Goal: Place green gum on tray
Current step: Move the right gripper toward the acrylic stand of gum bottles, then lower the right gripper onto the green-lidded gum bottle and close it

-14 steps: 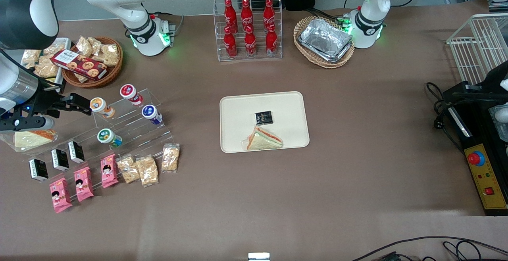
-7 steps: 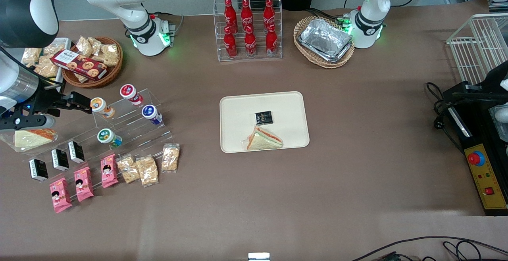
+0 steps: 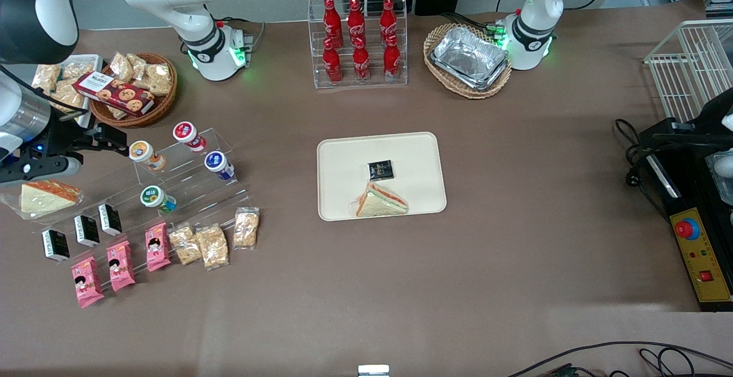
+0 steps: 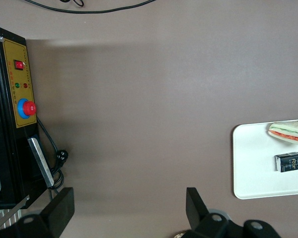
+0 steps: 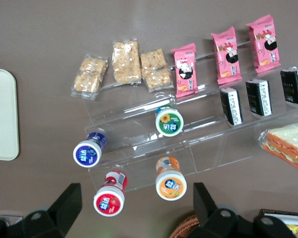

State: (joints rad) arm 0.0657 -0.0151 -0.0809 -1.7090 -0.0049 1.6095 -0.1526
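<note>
My right gripper should next grab the green gum by its green-rimmed lid (image 3: 152,194) to put the gum on the tray (image 3: 343,153).
The green gum (image 3: 153,197) stands on a lower step of the clear acrylic stand (image 3: 229,193), its green-rimmed lid up; it also shows in the right wrist view (image 5: 169,121). The beige tray (image 3: 343,153) lies mid-table and holds a sandwich (image 3: 381,201) and a black packet (image 3: 381,169); its corner shows in the right wrist view (image 5: 2,114). My right gripper (image 3: 113,140) hovers open and empty beside the orange-lidded bottle (image 3: 144,154), farther from the front camera than the green gum. In the right wrist view the gripper (image 5: 136,203) has its fingers wide apart.
Red-lidded (image 5: 109,198) and blue-lidded (image 5: 88,150) bottles share the stand. Pink packs (image 3: 119,264), black boxes (image 3: 86,230) and snack bags (image 3: 212,245) lie nearer the camera. A snack basket (image 3: 131,87), cola rack (image 3: 358,39), foil-tray basket (image 3: 468,59) and wrapped sandwich (image 3: 46,196) surround.
My right gripper has drawn back a little from the orange-lidded bottle toward the working arm's end and away from the front camera. The bottles and tray have not moved.
</note>
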